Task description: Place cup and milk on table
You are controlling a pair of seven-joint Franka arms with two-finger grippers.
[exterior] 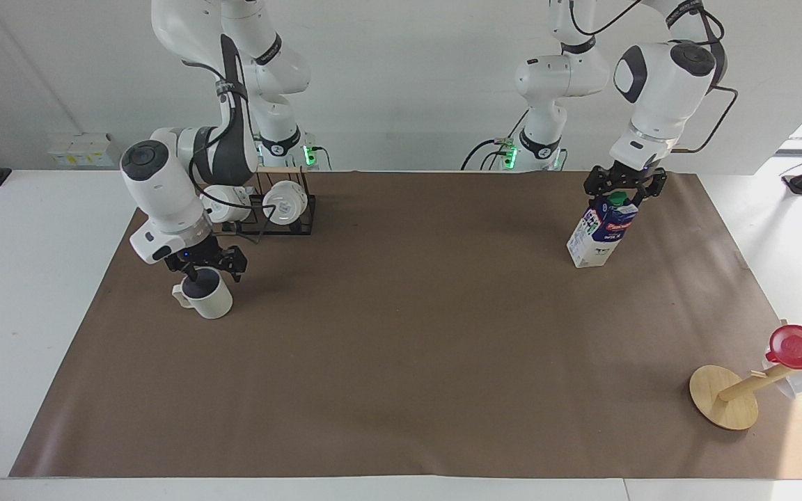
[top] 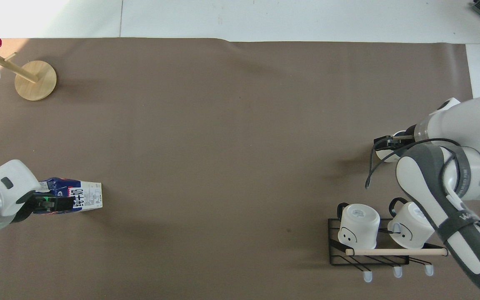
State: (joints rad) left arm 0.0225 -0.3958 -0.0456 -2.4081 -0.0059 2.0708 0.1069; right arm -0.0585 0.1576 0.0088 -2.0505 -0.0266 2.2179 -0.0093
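Note:
My left gripper's fingers reach well along the carton's printed side. They would hold the carton and need to close now.
The white cup (exterior: 214,304) with a handle stands upright on the brown paper of the table (exterior: 401,362), toward the right arm's end. My right gripper (exterior: 210,268) is low over its mouth, open, with the fingertips at rim level. In the overhead view it hides most of the cup (top: 383,156). The milk (exterior: 597,240), a white and blue carton with a green cap, stands upright toward the left arm's end. My left gripper (exterior: 624,188) is open, with its fingers on either side of the carton's top. From overhead, the left gripper (top: 45,203) covers the cap end of the milk (top: 83,198).
A black wire rack (exterior: 301,221) holding two white mugs (top: 358,225) stands nearer to the robots than the cup. A round wooden disc with a peg (exterior: 721,398) carries a red mug (exterior: 799,346) at the corner of the paper farthest from the robots, at the left arm's end.

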